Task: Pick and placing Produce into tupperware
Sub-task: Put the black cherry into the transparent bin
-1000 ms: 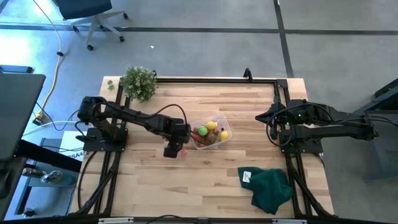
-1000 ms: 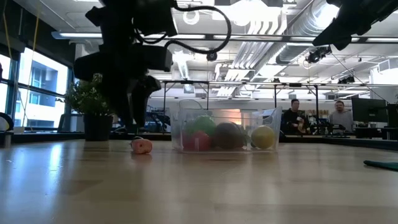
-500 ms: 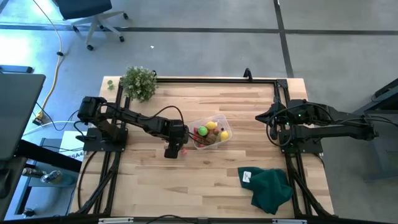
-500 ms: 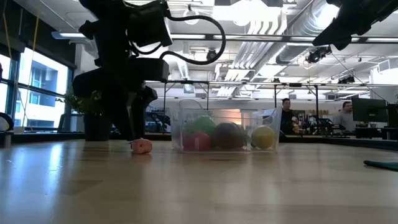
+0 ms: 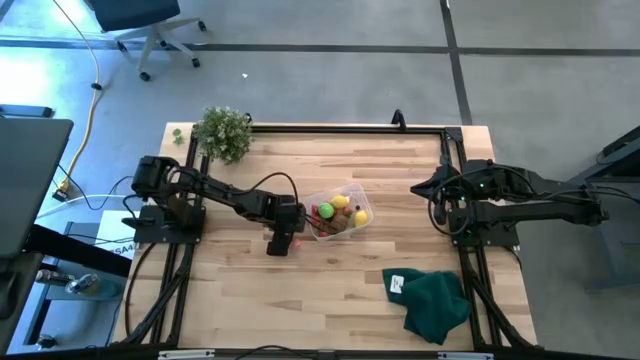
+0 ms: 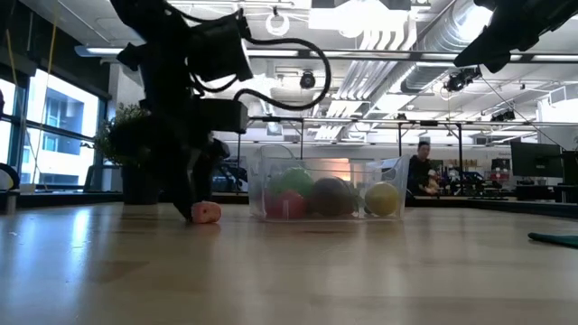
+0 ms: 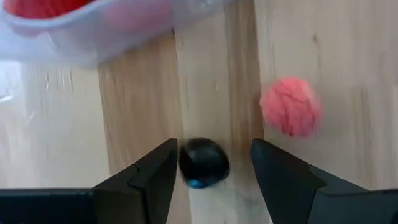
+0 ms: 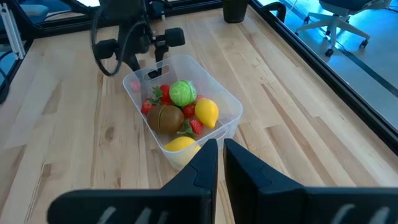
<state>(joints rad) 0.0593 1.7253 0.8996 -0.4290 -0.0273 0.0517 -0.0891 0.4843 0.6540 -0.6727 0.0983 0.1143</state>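
My left gripper's fingers are low over the wood and reach down beside the dark round piece (image 7: 204, 163). They would hold the piece if they closed now, so my left gripper should close on it.
The clear tupperware (image 5: 338, 211) (image 6: 330, 189) stands mid-table and holds red, yellow, green and brown produce (image 8: 178, 107). A small pink-red piece of produce (image 6: 207, 212) (image 7: 290, 106) lies on the wood just left of the tub. My left gripper (image 5: 282, 241) (image 7: 214, 149) points down, low over the table beside that piece and open. The pink piece lies outside its fingers. A small dark round thing (image 7: 204, 163) lies between the fingers. My right gripper (image 8: 221, 155) (image 5: 428, 189) hangs shut above the table's right side.
A leafy potted plant (image 5: 222, 132) stands at the far left corner. A dark green cloth (image 5: 433, 300) lies near the front right. In the low view, people (image 6: 424, 167) show in the room behind the table. Bare wood lies in front of the tub.
My left gripper has sunk toward the table next to the pink piece, its fingers still open. The pink piece and the tub have stayed where they were.
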